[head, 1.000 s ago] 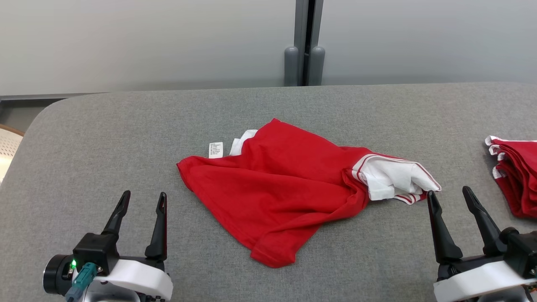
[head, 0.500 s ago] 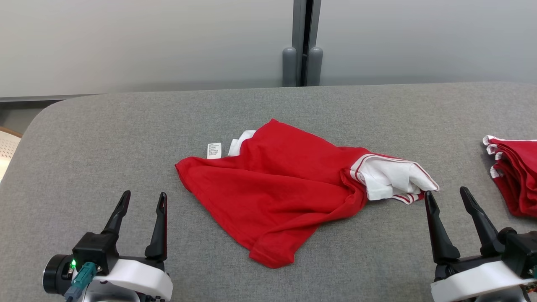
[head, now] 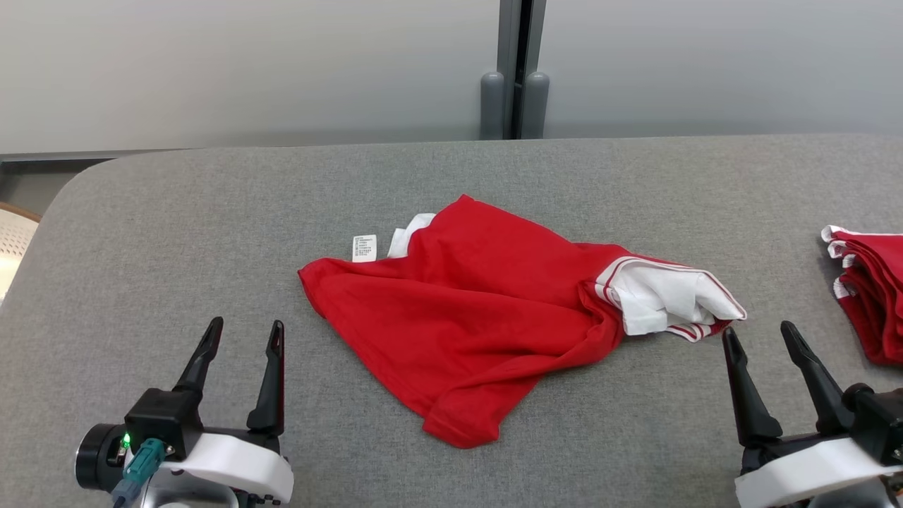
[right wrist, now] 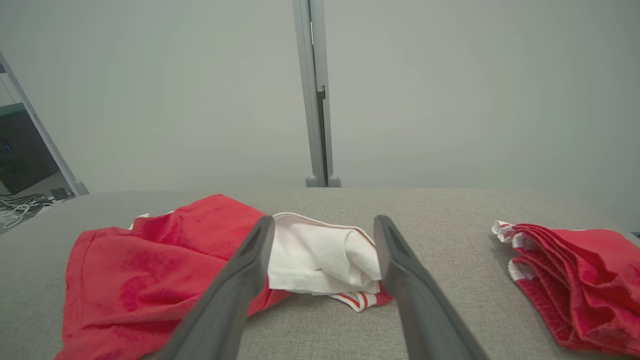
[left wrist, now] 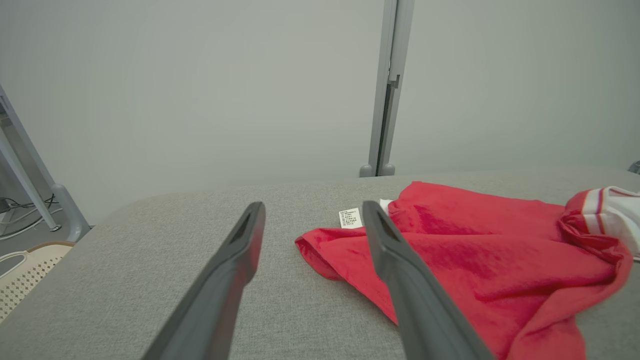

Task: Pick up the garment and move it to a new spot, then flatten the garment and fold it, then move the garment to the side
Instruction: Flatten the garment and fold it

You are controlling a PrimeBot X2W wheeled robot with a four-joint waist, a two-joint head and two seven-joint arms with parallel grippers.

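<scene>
The garment is still crumpled, with creases running to its red corner nearest my base, so my left gripper will grab the garment by that corner next and pull it to the left.
A crumpled red garment (head: 465, 317) with a white, red-striped part (head: 667, 300) at its right end and a small white label (head: 364, 248) lies in the middle of the grey table (head: 211, 212). My left gripper (head: 243, 329) stands open at the lower left, a little short of the garment's left corner (left wrist: 320, 247). At the lower right my right gripper (head: 758, 333) is open too, just near of the white part (right wrist: 320, 255), which shows between its fingers in the right wrist view. Neither gripper touches the cloth.
A stack of folded red garments with white trim (head: 871, 293) lies at the table's right edge (right wrist: 570, 280). A grey post (head: 518, 70) and pale wall stand behind the table. A perforated cream basket (head: 14, 243) sits off the table's left side.
The whole picture shifts slightly, so the camera has moved. Both grippers remain open and the garment lies the same.
</scene>
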